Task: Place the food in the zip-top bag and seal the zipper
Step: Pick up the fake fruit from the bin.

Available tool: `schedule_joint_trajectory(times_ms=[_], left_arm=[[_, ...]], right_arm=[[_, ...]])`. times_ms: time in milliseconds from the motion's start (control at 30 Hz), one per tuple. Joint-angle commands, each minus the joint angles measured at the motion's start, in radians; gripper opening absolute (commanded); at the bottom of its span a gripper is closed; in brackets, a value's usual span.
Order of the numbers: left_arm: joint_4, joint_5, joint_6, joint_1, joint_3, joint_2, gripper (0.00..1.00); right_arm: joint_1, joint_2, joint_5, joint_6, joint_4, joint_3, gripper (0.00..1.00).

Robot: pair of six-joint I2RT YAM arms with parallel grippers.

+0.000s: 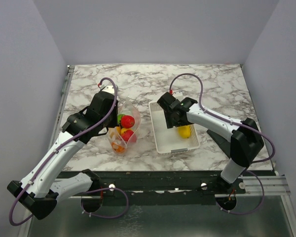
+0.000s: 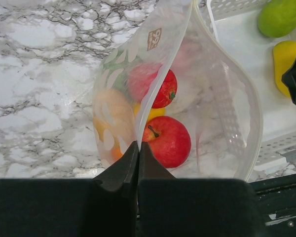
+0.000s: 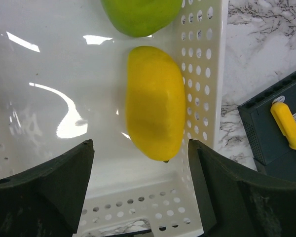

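The yellow fruit's far end needs to stay free to enter the bag (image 1: 124, 132), so my right gripper needs to grip the fruit across its narrow sides next.
The zip-top bag (image 1: 124, 132) (image 2: 217, 94) stands on the marble with its mouth open. Inside it are two red apples (image 2: 168, 141), an orange piece (image 2: 111, 112) and something green. My left gripper (image 2: 138, 146) (image 1: 116, 114) is shut on the bag's rim, where the zipper (image 2: 159, 74) strip runs up from the fingertips. A yellow fruit (image 3: 155, 101) (image 1: 185, 131) and a light green fruit (image 3: 140, 15) lie in the white basket. My right gripper (image 3: 140, 148) (image 1: 175, 120) hovers open over the basket, and the yellow fruit's tip lies just ahead of the gap, untouched.
The white slotted basket (image 1: 160, 143) (image 3: 200, 64) sits right of the bag, its perforated wall close to my right finger. A dark box with a yellow handle (image 3: 286, 126) lies beyond that wall. Grey walls enclose the table on three sides.
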Motion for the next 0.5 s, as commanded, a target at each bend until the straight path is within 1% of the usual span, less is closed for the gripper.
schedule_joint_trajectory(times_ms=[0, 133, 467], left_arm=[[0.001, -0.009, 0.002, 0.000, -0.013, -0.015, 0.00], [0.002, -0.009, 0.005, 0.000, -0.013, -0.013, 0.00], [0.003, -0.010, 0.010, 0.000, -0.013, -0.008, 0.00]], right_arm=[[-0.016, 0.048, 0.056, 0.005, -0.010, 0.005, 0.87], [-0.028, 0.084, 0.064, 0.005, -0.001, 0.007, 0.92], [-0.041, 0.151, 0.048, 0.002, 0.042, -0.004, 0.92]])
